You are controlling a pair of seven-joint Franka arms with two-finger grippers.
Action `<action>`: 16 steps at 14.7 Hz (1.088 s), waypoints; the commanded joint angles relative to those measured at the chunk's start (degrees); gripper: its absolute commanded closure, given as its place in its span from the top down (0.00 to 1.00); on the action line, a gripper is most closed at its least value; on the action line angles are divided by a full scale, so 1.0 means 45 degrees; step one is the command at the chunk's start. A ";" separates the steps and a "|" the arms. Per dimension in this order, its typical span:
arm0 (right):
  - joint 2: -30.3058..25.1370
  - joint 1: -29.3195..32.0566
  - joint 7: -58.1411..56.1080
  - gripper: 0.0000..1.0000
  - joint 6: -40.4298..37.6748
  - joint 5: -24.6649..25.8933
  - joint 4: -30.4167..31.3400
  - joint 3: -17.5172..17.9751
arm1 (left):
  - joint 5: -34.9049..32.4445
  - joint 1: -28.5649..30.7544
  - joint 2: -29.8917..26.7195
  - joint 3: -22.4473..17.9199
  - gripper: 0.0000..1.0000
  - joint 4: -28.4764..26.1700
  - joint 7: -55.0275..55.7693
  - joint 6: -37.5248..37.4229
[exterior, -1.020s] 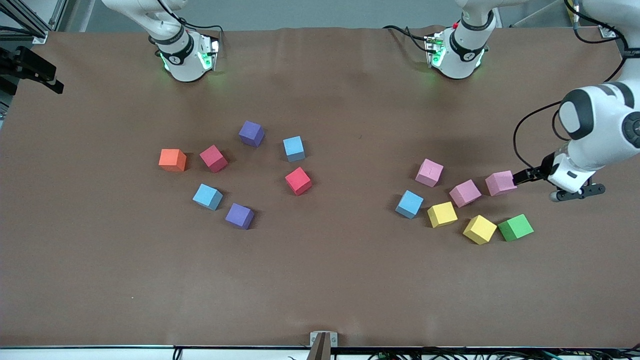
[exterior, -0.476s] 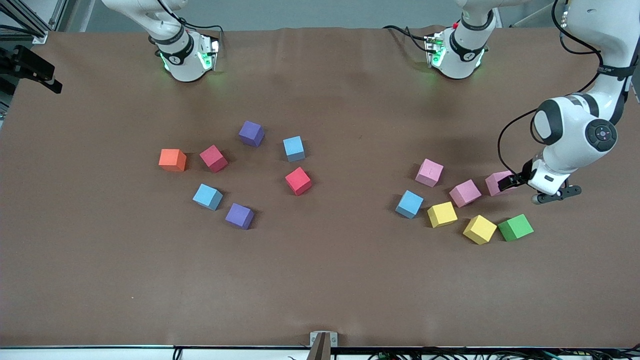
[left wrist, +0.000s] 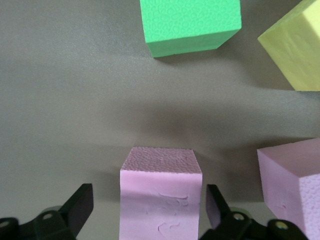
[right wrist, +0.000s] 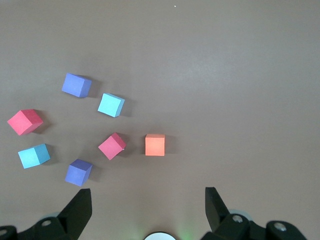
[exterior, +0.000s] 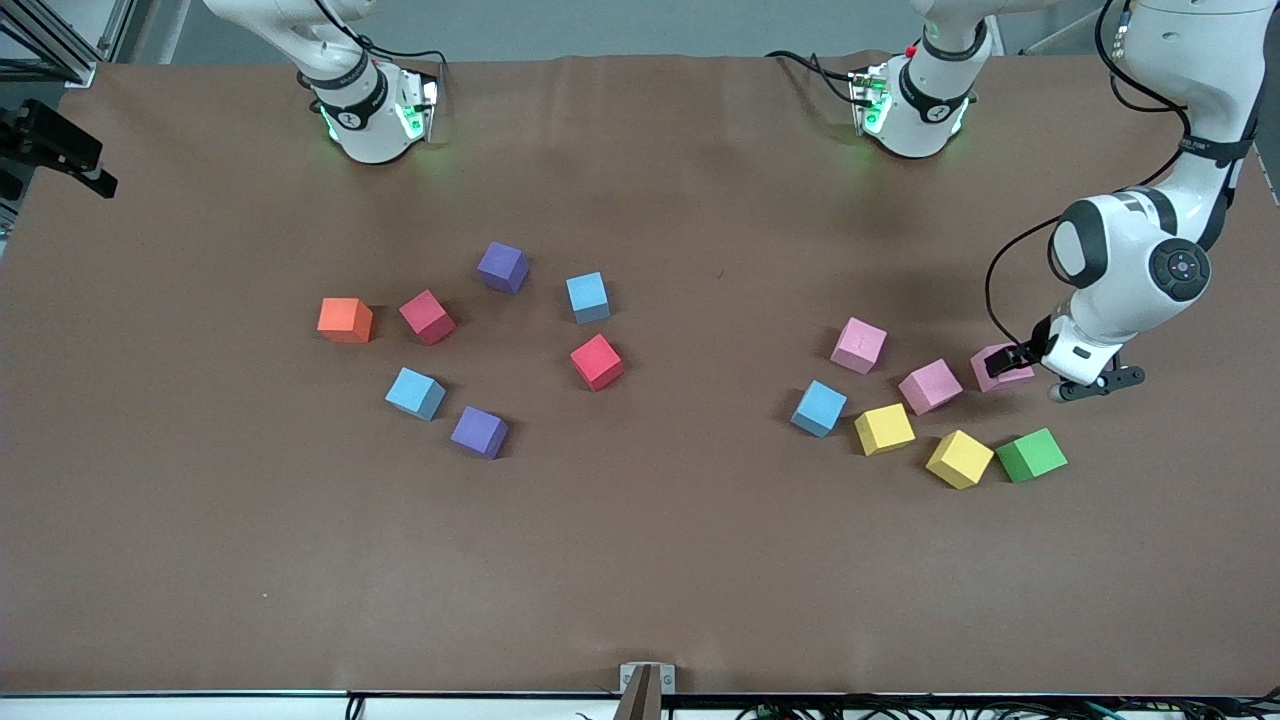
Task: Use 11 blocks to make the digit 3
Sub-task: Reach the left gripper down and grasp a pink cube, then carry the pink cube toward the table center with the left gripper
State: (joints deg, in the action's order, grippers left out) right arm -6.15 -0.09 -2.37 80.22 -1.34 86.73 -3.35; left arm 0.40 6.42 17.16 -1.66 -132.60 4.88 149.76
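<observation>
The fingers of my left gripper stand on either side of the pink cube (exterior: 993, 371) (left wrist: 160, 202), so it is now time to close. Closing now would catch the cube.
The blocks lie loose in two groups on the brown table. Toward the left arm's end sit a pink cube (exterior: 858, 345), another pink one (exterior: 930, 386), a light blue cube (exterior: 819, 408) and two yellow cubes (exterior: 884, 428) (exterior: 959, 458). My left gripper (exterior: 1003, 362) (left wrist: 148, 195) is low and open, straddling a third pink cube (left wrist: 161, 170) (exterior: 1020, 377) with a gap on each side. The other group holds two purple cubes (exterior: 502, 267) (exterior: 479, 432), two light blue cubes (exterior: 587, 297) (exterior: 415, 393) and two red cubes (exterior: 597, 361) (exterior: 427, 317). My right gripper (right wrist: 147, 192) hangs open high over that group. No digit 3 figure shows.
A green cube (exterior: 1031, 455) sits beside the nearer yellow cube, nearer the front camera than the straddled pink cube. An orange cube (exterior: 345, 320) lies beside the darker red cube. The arm bases (exterior: 375, 110) (exterior: 915, 100) stand at the table's back edge.
My left arm lowered its gripper over the third pink cube, which has stayed in place. Nothing else has moved, except my right gripper a little.
</observation>
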 commanded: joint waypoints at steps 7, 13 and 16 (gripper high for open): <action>0.2083 0.0567 -0.0098 1.00 0.1215 0.0062 -0.0017 0.0042 | 0.0107 -0.0020 -0.0237 0.0327 0.40 -0.0142 0.0244 0.0199; 0.2928 0.0254 0.1707 1.00 0.1548 0.0943 0.0255 0.0140 | 0.0107 -0.0020 -0.2521 0.1635 0.40 -0.0084 0.0771 -0.2396; 0.2947 0.0118 0.3354 1.00 0.1724 0.0261 0.0744 0.0159 | 0.0107 -0.0020 -0.3478 0.2981 0.40 -0.0084 0.2074 -0.3491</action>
State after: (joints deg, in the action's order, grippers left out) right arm 8.35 0.96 7.96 87.35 1.40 87.61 -2.79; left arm 0.40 6.25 5.12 8.34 -131.85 10.69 136.69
